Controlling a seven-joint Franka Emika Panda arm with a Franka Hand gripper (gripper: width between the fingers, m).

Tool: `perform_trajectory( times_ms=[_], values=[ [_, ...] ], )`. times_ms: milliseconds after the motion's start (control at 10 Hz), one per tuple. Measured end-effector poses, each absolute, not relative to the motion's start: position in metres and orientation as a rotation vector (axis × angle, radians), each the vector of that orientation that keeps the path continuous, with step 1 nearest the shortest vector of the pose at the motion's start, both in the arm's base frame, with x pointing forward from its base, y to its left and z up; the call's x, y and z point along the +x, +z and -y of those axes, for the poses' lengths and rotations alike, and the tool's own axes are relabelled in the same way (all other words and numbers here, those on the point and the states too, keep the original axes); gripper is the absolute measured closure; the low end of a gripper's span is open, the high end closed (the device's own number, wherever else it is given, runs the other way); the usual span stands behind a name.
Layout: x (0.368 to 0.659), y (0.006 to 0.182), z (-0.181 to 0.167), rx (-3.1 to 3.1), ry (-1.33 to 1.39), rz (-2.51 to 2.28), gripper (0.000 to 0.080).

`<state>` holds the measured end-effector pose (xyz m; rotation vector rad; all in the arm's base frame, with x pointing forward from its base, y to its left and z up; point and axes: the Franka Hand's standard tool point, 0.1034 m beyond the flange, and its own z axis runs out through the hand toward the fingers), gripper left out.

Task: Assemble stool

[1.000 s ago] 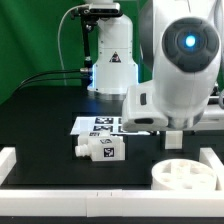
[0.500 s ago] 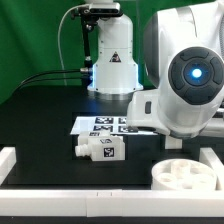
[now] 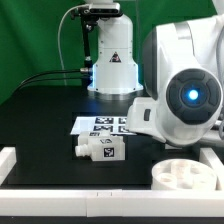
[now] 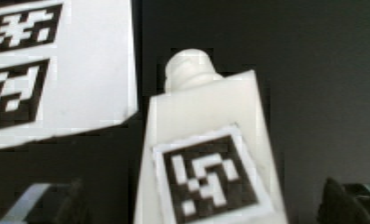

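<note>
My gripper grabs the stool leg by its tagged body (image 4: 212,178) next, leaving its peg free to enter the round white seat.
In the wrist view a white stool leg (image 4: 203,130) lies on the black table, peg end (image 4: 194,68) pointing away and a square tag on its upper face. My gripper (image 4: 200,205) is open above it, with one dark fingertip (image 4: 49,203) on each side and clear of the leg. In the exterior view the arm's bulk hides the gripper and this leg. Two other tagged legs lie on the table toward the exterior view's left. The round white seat (image 3: 186,177) lies at the front right.
The marker board (image 3: 100,124) lies flat behind the loose legs and shows beside the leg in the wrist view (image 4: 57,80). White border rails (image 3: 12,160) run along the table's left and front edges. The robot base (image 3: 110,55) stands at the back.
The arm's wrist has come down and swung toward the exterior view's right. The legs on the left, the seat and the marker board have not moved.
</note>
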<state>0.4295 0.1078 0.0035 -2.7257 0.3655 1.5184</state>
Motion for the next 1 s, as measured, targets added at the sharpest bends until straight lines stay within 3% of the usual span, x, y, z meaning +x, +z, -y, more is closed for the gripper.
perform_trajectory(
  times_ms=[200,400,500,600,800,900,1000],
  values=[
    [0.431,0.004,-0.108,-2.728,1.513,-0.362,0.0162],
    [0.431,0.004,-0.108,-2.728,1.513,-0.362,0.0486],
    [0.433,0.009,-0.107,-2.731,1.51,-0.356,0.0485],
    [0.443,0.027,-0.105,-2.724,1.508,-0.314,0.0485],
    [0.493,0.076,-0.09,-2.79,1.305,-0.127,0.0485],
    [0.505,0.083,-0.091,-2.834,1.184,-0.128,0.0485],
    [0.507,0.08,-0.092,-2.871,1.087,-0.135,0.0485]
  ],
)
